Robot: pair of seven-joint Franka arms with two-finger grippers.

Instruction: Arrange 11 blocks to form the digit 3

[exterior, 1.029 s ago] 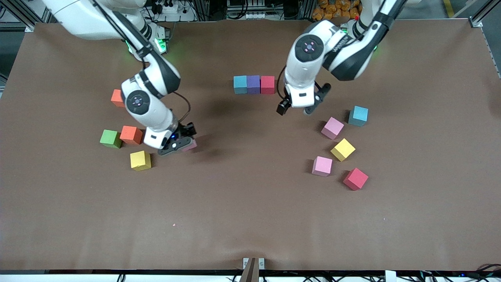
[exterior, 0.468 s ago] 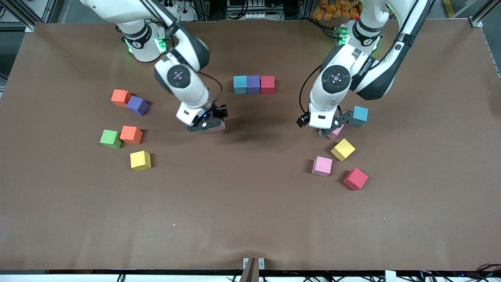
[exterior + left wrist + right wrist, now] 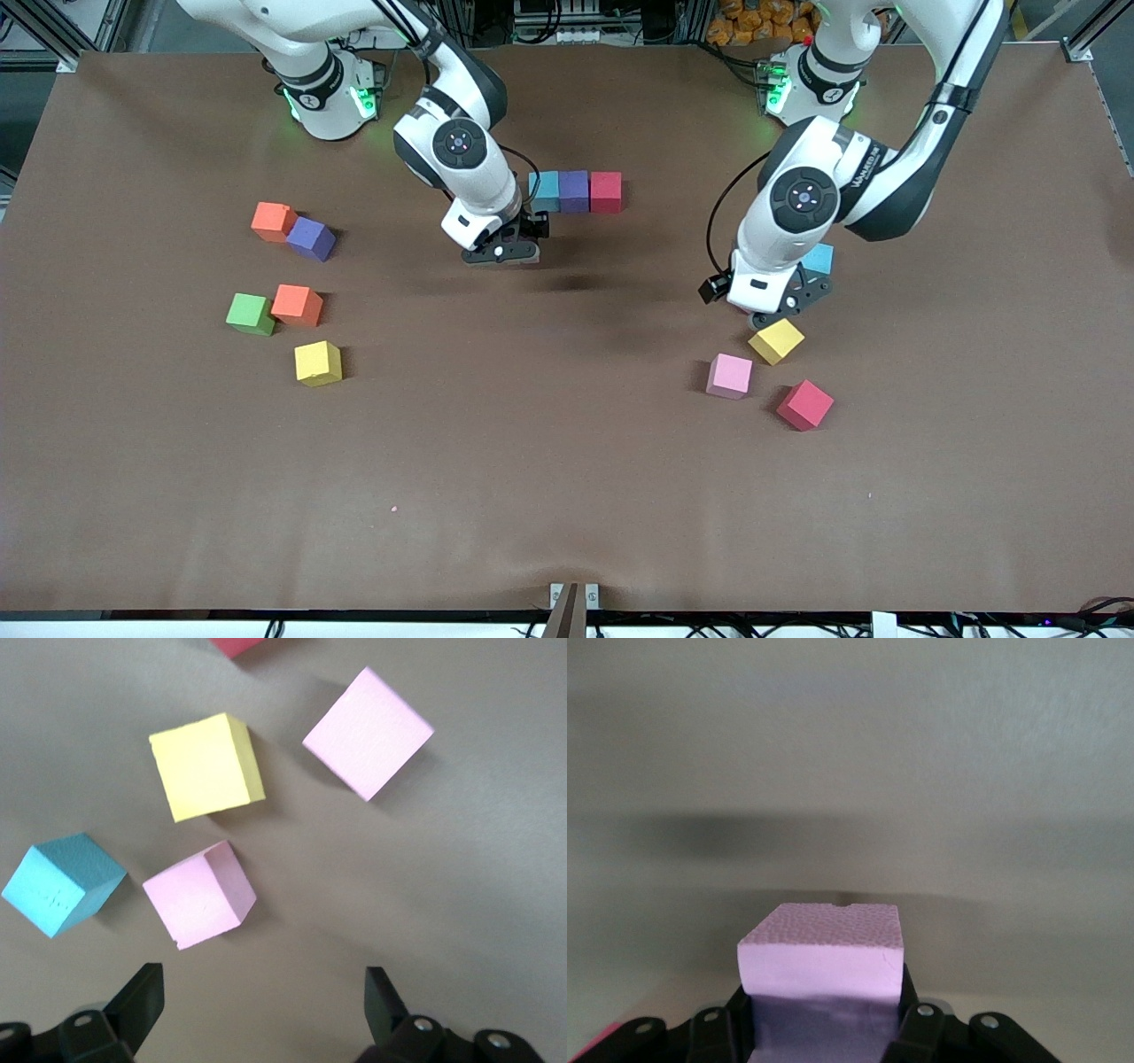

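Note:
The pink block (image 3: 820, 966) stays held in my right gripper from here until it reaches the spot below the light blue block. The pink block is still short of that spot, so I should move it about 7 cm across, toward the light blue block, and lower it about 4 cm before letting go.
Three touching blocks form a row: light blue (image 3: 543, 190), purple (image 3: 574, 190), red (image 3: 606, 191). My right gripper (image 3: 500, 251) hangs over the table just beside the row's light blue end, shut on a pink block (image 3: 824, 957) that the front view hides. My left gripper (image 3: 780, 306) is open and empty, low over a loose cluster. Its fingers (image 3: 142, 1001) stand just short of a pink block (image 3: 199, 895), which lies between a light blue block (image 3: 819, 259) and a yellow block (image 3: 776, 341).
Nearer the camera in that cluster lie a pink block (image 3: 729, 375) and a red block (image 3: 804, 405). Toward the right arm's end lie two orange blocks (image 3: 271, 221) (image 3: 297, 305), a purple one (image 3: 310, 237), a green cube (image 3: 250, 314) and a yellow block (image 3: 318, 363).
My right gripper has carried the pink block from near the yellow and orange blocks up to the row. My left gripper has swung away from the row and down over the cluster.

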